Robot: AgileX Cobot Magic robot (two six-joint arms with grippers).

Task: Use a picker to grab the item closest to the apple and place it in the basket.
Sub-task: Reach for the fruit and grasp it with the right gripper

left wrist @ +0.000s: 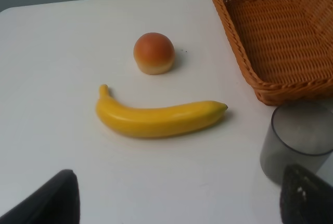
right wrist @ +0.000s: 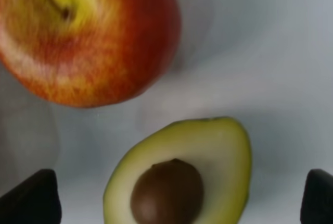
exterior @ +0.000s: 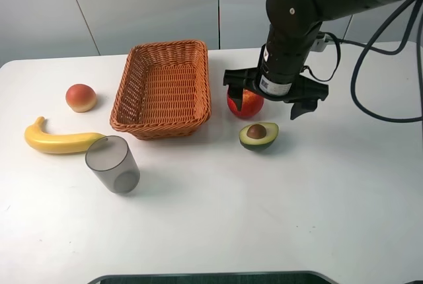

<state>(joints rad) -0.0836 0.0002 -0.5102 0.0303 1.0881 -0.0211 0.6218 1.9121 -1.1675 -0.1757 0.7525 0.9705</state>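
The halved avocado needs to go in the basket, so my right gripper will next grab it by its skin-covered sides (exterior: 274,138) (right wrist: 244,188) beside the pit.
A red and yellow apple (exterior: 244,104) (right wrist: 88,36) sits just right of the woven orange basket (exterior: 158,129) (left wrist: 244,62). A halved avocado (exterior: 258,135) (right wrist: 179,177), pit facing up, lies close in front of the apple. My right gripper (exterior: 264,101) (right wrist: 174,203) hovers open above the apple and avocado, its fingers spread wide with nothing between them. In the left wrist view my left gripper (left wrist: 177,203) is open over the table near the banana; the exterior high view does not show it.
A yellow banana (exterior: 63,141) (left wrist: 156,117) and a peach-coloured round fruit (exterior: 80,97) (left wrist: 154,52) lie left of the basket. A grey translucent cup (exterior: 112,164) (left wrist: 299,140) stands in front of the basket's near left corner. The basket holds nothing.
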